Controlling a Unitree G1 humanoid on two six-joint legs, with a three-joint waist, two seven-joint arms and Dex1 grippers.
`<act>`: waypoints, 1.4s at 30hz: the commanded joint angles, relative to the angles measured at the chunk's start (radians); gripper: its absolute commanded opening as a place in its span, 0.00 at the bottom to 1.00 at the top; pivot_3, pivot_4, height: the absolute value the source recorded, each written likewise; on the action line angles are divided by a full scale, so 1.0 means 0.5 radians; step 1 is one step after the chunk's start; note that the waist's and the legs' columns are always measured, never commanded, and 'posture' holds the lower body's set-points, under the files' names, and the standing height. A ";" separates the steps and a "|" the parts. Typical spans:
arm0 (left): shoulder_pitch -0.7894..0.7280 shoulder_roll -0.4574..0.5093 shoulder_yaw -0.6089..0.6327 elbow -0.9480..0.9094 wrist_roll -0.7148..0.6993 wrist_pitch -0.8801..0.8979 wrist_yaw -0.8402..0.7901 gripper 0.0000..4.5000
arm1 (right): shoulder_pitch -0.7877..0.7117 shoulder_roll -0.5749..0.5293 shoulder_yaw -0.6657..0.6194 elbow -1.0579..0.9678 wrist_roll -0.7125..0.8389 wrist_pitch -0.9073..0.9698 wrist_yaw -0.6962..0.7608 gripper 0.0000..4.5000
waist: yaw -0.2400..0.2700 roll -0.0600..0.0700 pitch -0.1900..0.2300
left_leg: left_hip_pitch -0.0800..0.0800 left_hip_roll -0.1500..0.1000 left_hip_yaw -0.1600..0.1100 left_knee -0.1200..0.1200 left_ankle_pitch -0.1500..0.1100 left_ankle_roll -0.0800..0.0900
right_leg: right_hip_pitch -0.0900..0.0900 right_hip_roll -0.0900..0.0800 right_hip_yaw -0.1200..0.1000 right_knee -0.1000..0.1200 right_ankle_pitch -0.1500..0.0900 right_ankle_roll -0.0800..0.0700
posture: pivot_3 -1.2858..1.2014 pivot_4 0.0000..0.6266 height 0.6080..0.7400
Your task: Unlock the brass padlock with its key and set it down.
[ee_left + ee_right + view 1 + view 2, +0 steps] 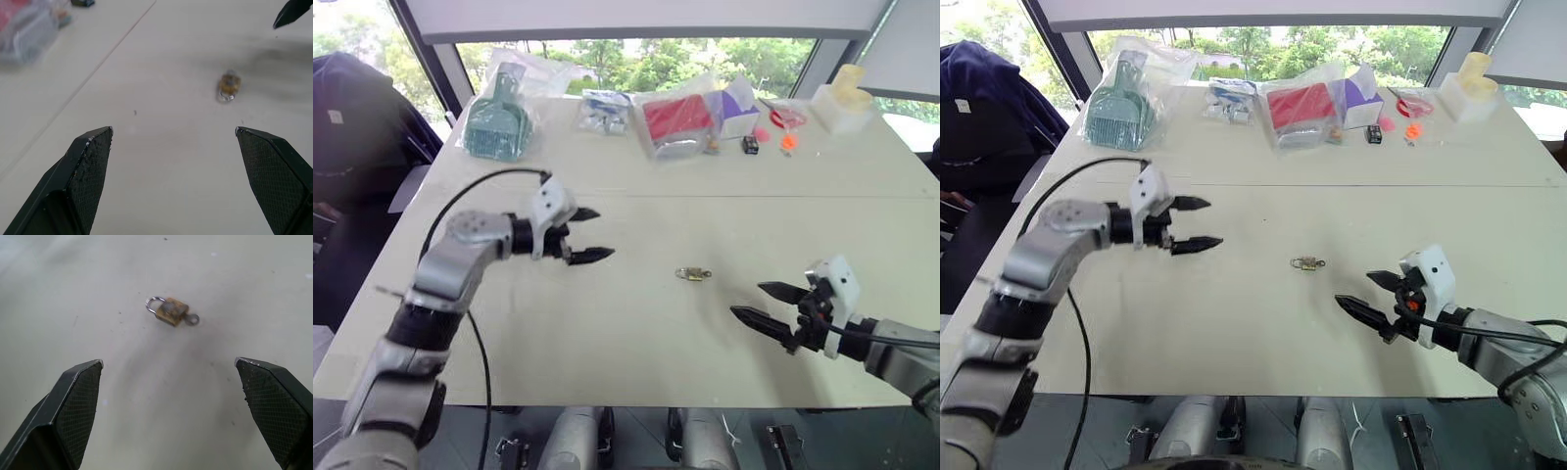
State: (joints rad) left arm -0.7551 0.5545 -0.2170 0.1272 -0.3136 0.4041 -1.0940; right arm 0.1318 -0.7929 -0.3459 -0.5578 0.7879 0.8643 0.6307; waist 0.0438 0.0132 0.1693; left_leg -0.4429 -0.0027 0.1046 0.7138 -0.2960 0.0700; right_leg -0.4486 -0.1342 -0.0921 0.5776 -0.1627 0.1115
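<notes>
My left gripper should grab the brass padlock by its body (695, 274) (230, 83) next, so the padlock's key stays free to turn.
The brass padlock (693, 273) lies flat on the pale table (636, 343), about midway between my two grippers. In the right wrist view its silvery shackle and gold body (171, 312) are plain, and the key (194, 319) sticks out of the body's end. My left gripper (599, 233) hovers open to the padlock's left, pointing toward it, with nothing between its fingers. My right gripper (746, 299) is open and empty too, low over the table to the padlock's right and nearer the front edge. The left wrist view shows the padlock (229, 84) ahead of the open left gripper (173, 132).
Along the table's far side stand a bagged green item (497, 117), a blue packet (604, 111), a bagged red box (677, 119), a purple box (736, 106), a small black box (750, 144) and a white container (842, 103). A seam crosses the tabletop.
</notes>
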 commanded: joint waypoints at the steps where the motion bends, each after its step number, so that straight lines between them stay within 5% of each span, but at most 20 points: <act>1: -0.263 -0.248 -0.141 0.368 0.100 -0.191 -0.133 0.94 | -0.057 0.040 0.014 0.006 -0.045 -0.055 -0.051 1.00 | 0.001 -0.002 0.001 | 0.000 0.000 0.000 0.001 0.000 0.000 | 0.001 0.000 0.000 0.000 0.000 0.000 | 0.52 0.24 0.96; 12: -0.724 -0.940 -0.404 1.603 0.597 -0.908 -0.142 0.94 | 0.040 0.306 -0.063 -0.164 -0.067 -0.096 -0.354 1.00 | -0.006 -0.006 0.003 | 0.000 0.001 -0.001 0.002 -0.001 0.004 | 0.001 0.000 0.000 0.000 0.000 0.001 | 0.52 0.24 0.96; 27: -0.786 -1.114 -0.500 1.973 1.018 -0.974 -0.120 0.94 | 0.059 0.415 -0.073 -0.207 -0.048 -0.122 -0.488 1.00 | -0.007 -0.007 0.003 | 0.000 0.001 -0.001 0.004 -0.003 0.006 | 0.002 -0.001 0.000 0.000 0.000 0.001 | 0.52 0.24 0.96; 38: -0.667 -1.000 -0.576 1.823 1.161 -1.013 -0.113 0.17 | 0.005 0.432 -0.025 -0.192 0.002 -0.076 -0.507 1.00 | -0.012 -0.008 0.002 | 0.005 0.002 -0.003 0.006 -0.003 0.006 | 0.008 -0.001 -0.001 0.000 0.000 0.000 | 0.52 0.24 0.96; 42: -0.617 -0.931 -0.476 1.619 1.068 -1.111 -0.059 0.17 | -0.097 0.563 -0.047 -0.142 0.148 -0.040 -0.609 1.00 | -0.030 -0.009 0.002 | 0.005 0.004 -0.002 0.005 -0.003 0.006 | 0.007 0.000 -0.001 0.000 0.001 0.000 | 0.52 0.24 0.96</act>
State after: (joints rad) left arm -1.0847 0.0559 -0.4739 0.9567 0.2084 -0.1362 -1.1472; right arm 0.1080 -0.5365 -0.3466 -0.6213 0.8113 0.8473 0.3513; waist 0.0286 0.0089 0.1702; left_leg -0.4402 -0.0008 0.1033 0.7162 -0.2974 0.0731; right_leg -0.4453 -0.1342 -0.0925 0.5782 -0.1624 0.1117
